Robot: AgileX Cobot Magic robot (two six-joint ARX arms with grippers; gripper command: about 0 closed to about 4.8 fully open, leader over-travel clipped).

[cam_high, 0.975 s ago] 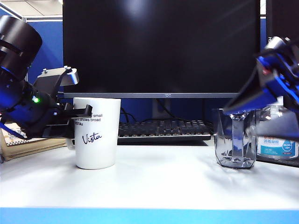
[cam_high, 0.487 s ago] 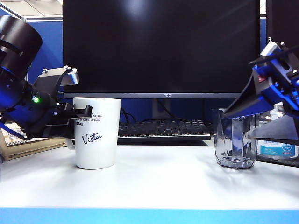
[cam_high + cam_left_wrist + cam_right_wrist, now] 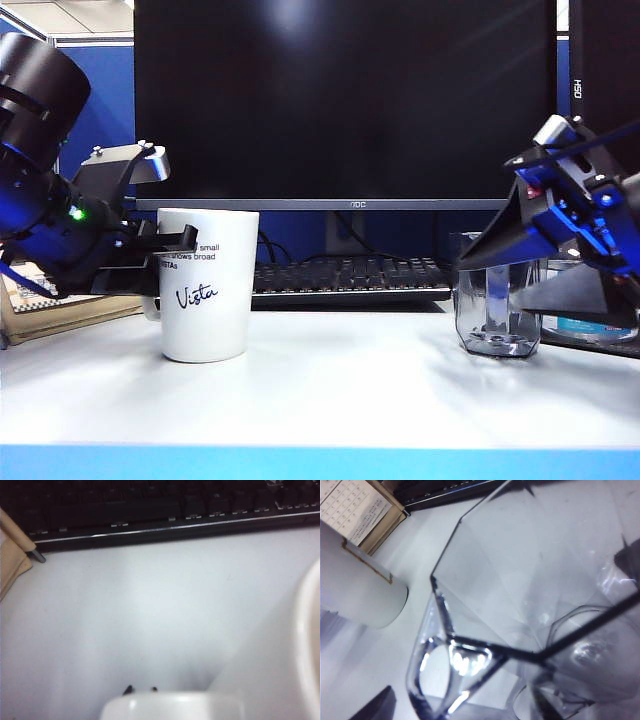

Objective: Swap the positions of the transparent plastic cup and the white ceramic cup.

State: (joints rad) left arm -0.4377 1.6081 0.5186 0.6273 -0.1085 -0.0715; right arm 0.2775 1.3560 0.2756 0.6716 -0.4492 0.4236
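Observation:
My right gripper is to grab the transparent plastic cup by its handle next, so that the cup can trade places with the white ceramic cup (image 3: 208, 285).
The white ceramic cup (image 3: 208, 285) stands on the left of the table, "Vista" facing front. My left gripper (image 3: 165, 250) is at its left side, shut on the handle (image 3: 172, 705). In the left wrist view only two dark fingertips (image 3: 128, 689) show above that handle, beside the rim (image 3: 307, 645). The transparent plastic cup (image 3: 497, 318) stands on the right. My right gripper (image 3: 495, 282) is open wide, one dark finger across the cup's rim and one lower beside it. The cup's faceted wall (image 3: 520, 580) fills the right wrist view, with a finger (image 3: 372, 707) at its edge.
A black monitor (image 3: 345, 100) and keyboard (image 3: 345, 278) stand behind the cups. A clear sanitizer bottle (image 3: 590, 322) is just right of the plastic cup. A tan desk calendar (image 3: 55, 305) lies behind the left arm.
The right gripper has come down and to the left, so its open fingers now flank the plastic cup. The left gripper and the mug have not moved.

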